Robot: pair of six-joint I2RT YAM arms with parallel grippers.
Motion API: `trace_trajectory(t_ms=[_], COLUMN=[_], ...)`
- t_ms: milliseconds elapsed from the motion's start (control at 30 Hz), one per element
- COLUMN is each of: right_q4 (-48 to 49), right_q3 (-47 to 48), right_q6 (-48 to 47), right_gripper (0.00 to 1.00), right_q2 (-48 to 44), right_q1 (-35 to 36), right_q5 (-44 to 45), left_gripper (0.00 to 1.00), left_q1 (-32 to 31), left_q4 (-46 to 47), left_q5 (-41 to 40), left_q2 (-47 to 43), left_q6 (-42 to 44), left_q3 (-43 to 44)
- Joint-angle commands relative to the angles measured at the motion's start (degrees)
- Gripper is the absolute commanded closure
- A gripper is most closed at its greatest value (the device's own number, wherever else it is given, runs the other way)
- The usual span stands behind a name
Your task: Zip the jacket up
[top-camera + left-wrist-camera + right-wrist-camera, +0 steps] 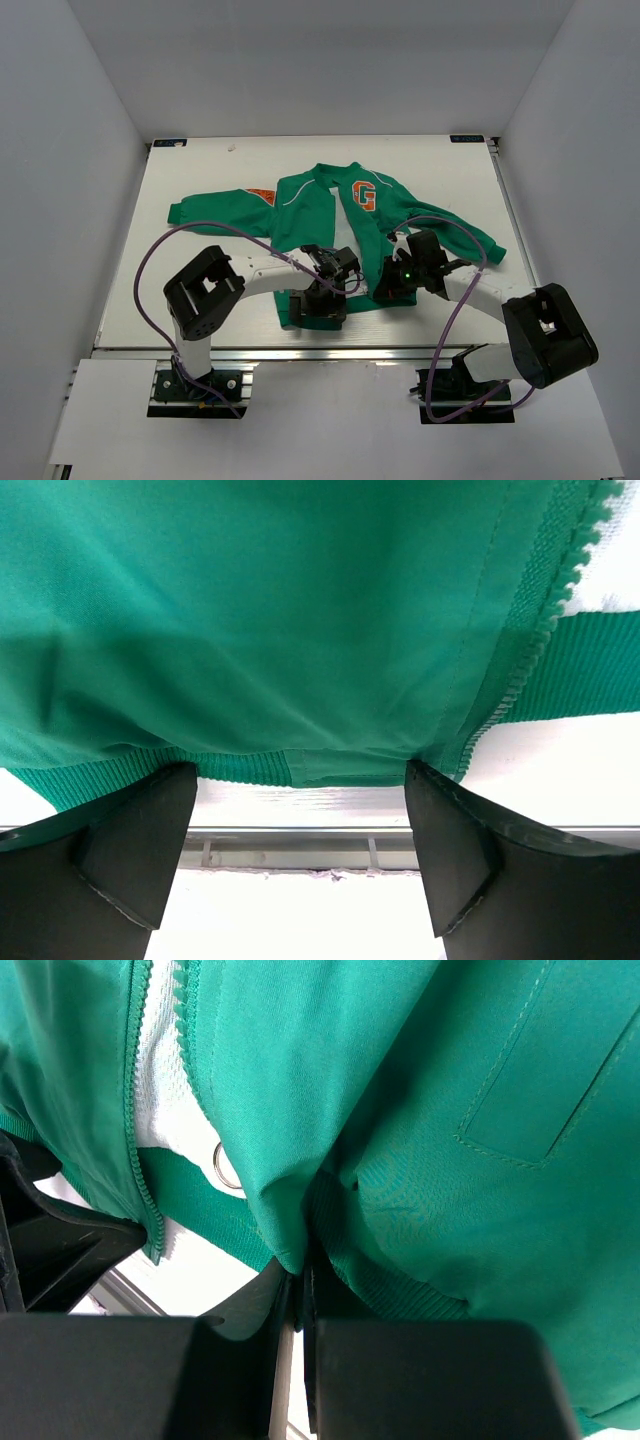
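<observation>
The jacket's toothed edge has to stay free for zipping, so the robot's left hand should next grab the jacket's ribbed hem beside the zipper teeth.
The green jacket (305, 208) lies face up on the white table (200, 290), front open, with an orange "G" patch (365, 193) and pale lining showing. My left gripper (322, 300) is open. Its two fingers (130, 850) straddle the ribbed hem (240, 768) of the left front panel, with the zipper teeth (545, 620) at the panel's edge. My right gripper (392, 288) is shut on a fold of the right front panel at its hem (290, 1230). A metal zipper-pull ring (225, 1168) hangs beside that fold. The other zipper edge (140, 1140) lies to its left.
The table's near edge with its aluminium rail (300, 352) runs just below the jacket hem and shows in the left wrist view (300, 835). Purple cables (150, 260) loop above both arms. White walls enclose the table on three sides.
</observation>
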Motion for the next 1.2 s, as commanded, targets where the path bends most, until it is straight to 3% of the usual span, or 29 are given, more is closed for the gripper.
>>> trace_trajectory(t_ms=[0, 400, 833, 967, 1067, 1167], right_q4=[-0.63, -0.63, -1.51, -1.6, -1.86, -2.03], right_q3=[-0.29, -0.2, 0.07, -0.2, -0.2, 0.07], right_q6=[-0.88, -0.97, -0.97, -0.88, -0.71, -0.45], right_gripper=[1.0, 1.0, 1.0, 1.0, 1.0, 1.0], right_q2=[-0.28, -0.37, -0.28, -0.98, -0.81, -0.28], right_q1=[-0.3, -0.3, -0.3, -0.3, -0.3, -0.38], right_q5=[0.16, -0.11, 0.86, 2.18, 3.14, 3.23], left_gripper=[0.04, 0.02, 0.12, 0.25, 0.44, 0.54], left_q1=[-0.27, -0.27, -1.15, -1.24, -1.24, -1.24], left_q4=[4.63, 4.81, -3.53, -4.76, -5.56, -4.86], left_q5=[-2.36, -4.11, -10.09, -10.18, -10.1, -9.75], left_q2=[1.09, -3.14, 9.33, 10.31, 9.0, 7.5], left_q6=[0.07, -0.46, -2.13, -1.95, -2.13, -2.48], left_q3=[-2.0, -2.09, 4.41, 4.07, 2.49, 0.12])
